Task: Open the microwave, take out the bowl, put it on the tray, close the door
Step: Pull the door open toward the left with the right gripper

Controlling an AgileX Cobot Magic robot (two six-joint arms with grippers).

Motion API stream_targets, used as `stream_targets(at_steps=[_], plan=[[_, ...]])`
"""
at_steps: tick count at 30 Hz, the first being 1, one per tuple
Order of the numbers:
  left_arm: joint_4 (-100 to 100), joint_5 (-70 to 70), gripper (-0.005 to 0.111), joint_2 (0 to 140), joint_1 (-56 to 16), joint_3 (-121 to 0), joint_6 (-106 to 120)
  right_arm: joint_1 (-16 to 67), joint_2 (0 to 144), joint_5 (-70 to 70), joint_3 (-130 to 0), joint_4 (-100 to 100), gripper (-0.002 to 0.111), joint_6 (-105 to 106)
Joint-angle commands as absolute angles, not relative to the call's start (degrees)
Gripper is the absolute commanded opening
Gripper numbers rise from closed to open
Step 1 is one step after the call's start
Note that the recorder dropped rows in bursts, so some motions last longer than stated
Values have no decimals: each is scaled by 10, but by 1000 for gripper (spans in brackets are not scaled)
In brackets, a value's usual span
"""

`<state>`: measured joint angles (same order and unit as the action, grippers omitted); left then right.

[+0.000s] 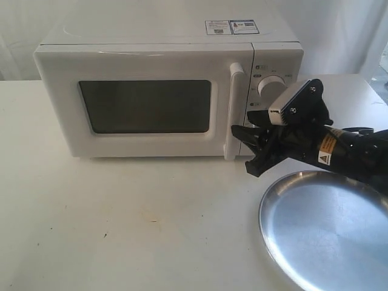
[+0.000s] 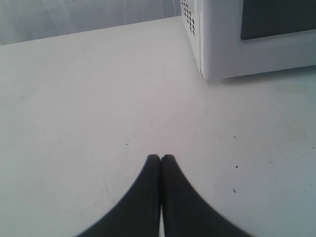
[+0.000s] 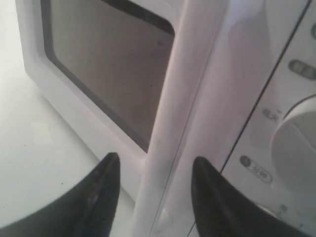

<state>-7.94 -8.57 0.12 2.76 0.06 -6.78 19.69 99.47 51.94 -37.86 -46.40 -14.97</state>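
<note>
I should next use my right gripper to grab the door's vertical bar handle by the handle's lower end, so that I can open the white microwave.
The white microwave stands at the back of the table, its door closed. My right gripper is open at the lower end of the vertical bar handle. In the right wrist view the handle runs between the two black fingers, apart from both. The silver tray lies on the table at the front right, below the right arm. My left gripper is shut with nothing in it, over bare table near the microwave's left corner. The bowl is hidden.
A round white dial sits on the control panel just right of the handle, and shows close by as a dial in the right wrist view. Two stickers lie on the microwave's top. White table extends in front.
</note>
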Motion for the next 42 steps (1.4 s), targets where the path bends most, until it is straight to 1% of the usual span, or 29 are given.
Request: stream_targets(at_steps=[1,11,14,16,18,20,21,22,26,30,33,36,42], plan=[[-77,-85,0,0,27,0,-72,194,995,524,-393,-464,42,-142],[-77,-85,0,0,27,0,-72,194,1012,488,-437,-523,42,-210],[-77,-85,0,0,27,0,-72,194,1040,499,-459,-536,42,-227],[-77,-85,0,0,27,0,-72,194,1060,516,-467,-541,40,-234],[-77,-85,0,0,27,0,-72,194,1073,525,-473,-544,32,-235],[-77,-85,0,0,27,0,-72,194,1076,536,-474,-544,16,-229],[-77,-85,0,0,27,0,-72,194,1076,543,-474,-546,5,-227],[-77,-85,0,0,27,0,-72,194,1076,552,-474,-551,0,-227],[-77,-85,0,0,27,0,-72,194,1076,609,-473,-590,0,-224],[-77,-85,0,0,27,0,-72,194,1075,700,-473,-660,0,-231],[-77,-85,0,0,27,0,-72,210,1070,700,-470,-717,0,-242],[-77,-85,0,0,27,0,-72,235,1050,700,-447,-730,0,-227],[-77,-85,0,0,27,0,-72,253,970,700,-403,-764,0,-223]])
